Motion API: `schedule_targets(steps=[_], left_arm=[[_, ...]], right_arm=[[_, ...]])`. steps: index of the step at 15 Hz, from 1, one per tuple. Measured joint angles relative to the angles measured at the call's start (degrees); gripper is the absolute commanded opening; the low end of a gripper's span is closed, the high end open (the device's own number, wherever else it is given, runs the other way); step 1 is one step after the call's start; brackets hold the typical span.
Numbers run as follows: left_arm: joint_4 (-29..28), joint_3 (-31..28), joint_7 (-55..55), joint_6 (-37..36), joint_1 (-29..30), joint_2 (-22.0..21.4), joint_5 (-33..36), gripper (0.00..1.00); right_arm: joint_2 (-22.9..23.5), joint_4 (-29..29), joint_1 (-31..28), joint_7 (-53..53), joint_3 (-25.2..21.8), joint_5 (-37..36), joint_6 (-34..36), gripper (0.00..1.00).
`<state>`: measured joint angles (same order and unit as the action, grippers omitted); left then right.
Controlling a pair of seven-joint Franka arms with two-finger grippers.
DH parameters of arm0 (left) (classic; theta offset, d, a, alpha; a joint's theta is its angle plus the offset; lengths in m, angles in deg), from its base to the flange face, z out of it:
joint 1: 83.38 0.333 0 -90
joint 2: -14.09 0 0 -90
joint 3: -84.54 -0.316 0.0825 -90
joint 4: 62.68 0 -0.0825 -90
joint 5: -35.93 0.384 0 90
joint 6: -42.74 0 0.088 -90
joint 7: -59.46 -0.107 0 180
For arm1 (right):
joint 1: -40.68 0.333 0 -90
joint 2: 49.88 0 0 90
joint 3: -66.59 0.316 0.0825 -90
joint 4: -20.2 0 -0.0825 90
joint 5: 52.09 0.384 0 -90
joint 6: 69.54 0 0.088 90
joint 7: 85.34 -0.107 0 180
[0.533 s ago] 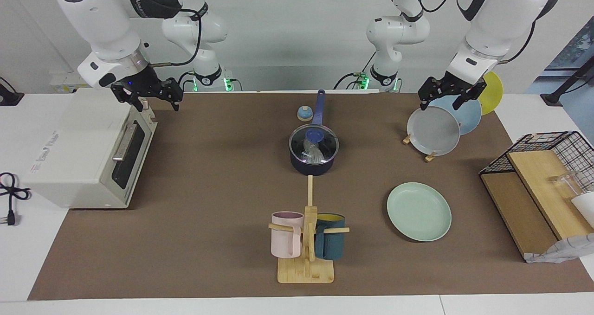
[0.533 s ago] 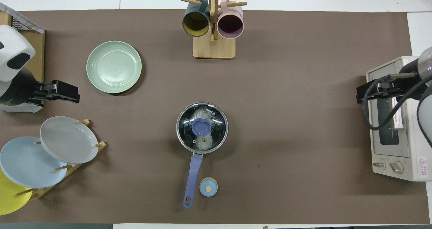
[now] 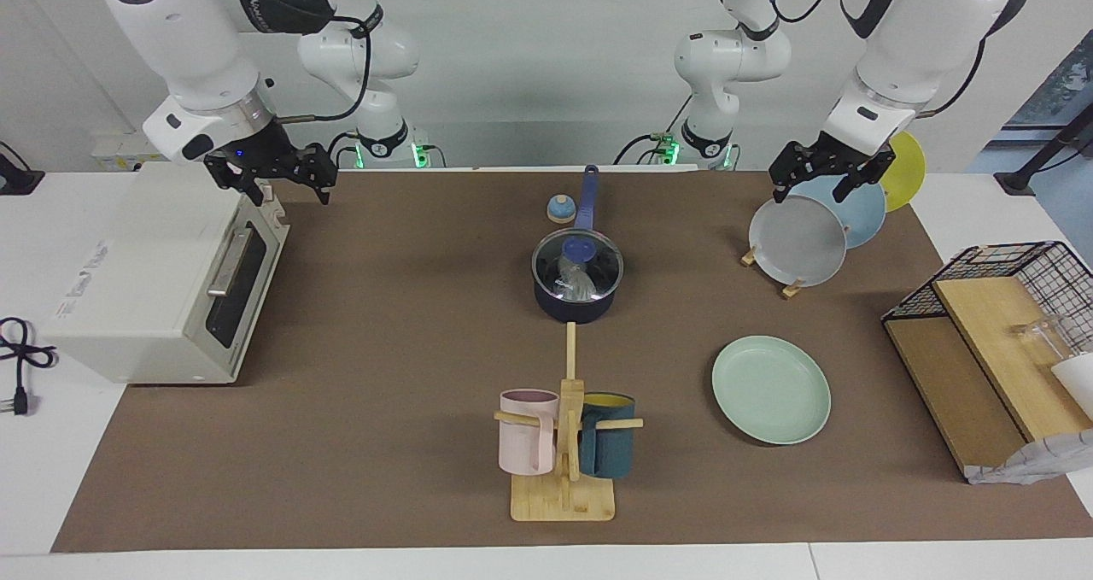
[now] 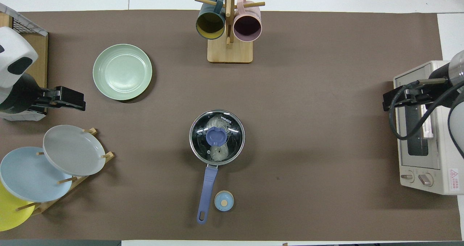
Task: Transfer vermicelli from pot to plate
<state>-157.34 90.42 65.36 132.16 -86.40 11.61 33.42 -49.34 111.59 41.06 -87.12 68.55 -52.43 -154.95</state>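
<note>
The right gripper grabs the glass lid by its blue knob point(image 4: 216, 136) next, to uncover the vermicelli in the pot point(image 4: 218, 152).
The navy pot point(image 3: 576, 300) stands mid-table with its long blue handle point(image 4: 206, 190) pointing toward the robots. A glass lid with a blue knob point(image 4: 216, 136) sits on it. The white vermicelli point(image 4: 217, 122) shows through the lid, inside the pot. The mint-green plate point(image 3: 771, 389) lies bare, farther from the robots and toward the left arm's end; it also shows in the overhead view point(image 4: 122, 72). My left gripper point(image 3: 809, 190) hangs open and empty over the plate rack. My right gripper point(image 3: 290, 189) hangs open and empty over the toaster oven's edge. Both arms wait.
A rack point(image 3: 751, 258) holds a grey plate point(image 3: 798, 240), a light blue one and a yellow one. A mug tree point(image 3: 564, 495) carries a pink mug and a teal mug point(image 3: 608, 448). A toaster oven point(image 3: 145, 281), a wire basket point(image 3: 1025, 264) and a small blue knob-topped piece point(image 4: 223, 201) are nearby.
</note>
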Motion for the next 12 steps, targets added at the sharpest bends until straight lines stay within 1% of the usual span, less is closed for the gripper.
schedule_targets(steps=[7, 10, 12], left_arm=[[0.0, 0.0, 0.0, 0.0, 0.0, 0.0, 0.0, 1.00], [0.0, 0.0, 0.0, 0.0, 0.0, 0.0, 0.0, 1.00], [0.0, 0.0, 0.0, 0.0, 0.0, 0.0, 0.0, 1.00]], right_arm=[[-0.1, 0.6, 0.7, 0.0, 0.2, 0.0, -0.8, 1.00], [-0.1, 0.7, 3.5, -0.4, 0.4, 0.1, -1.1, 1.00], [0.1, 0.4, 7.1, -4.6, 0.6, 1.2, -1.2, 1.00]])
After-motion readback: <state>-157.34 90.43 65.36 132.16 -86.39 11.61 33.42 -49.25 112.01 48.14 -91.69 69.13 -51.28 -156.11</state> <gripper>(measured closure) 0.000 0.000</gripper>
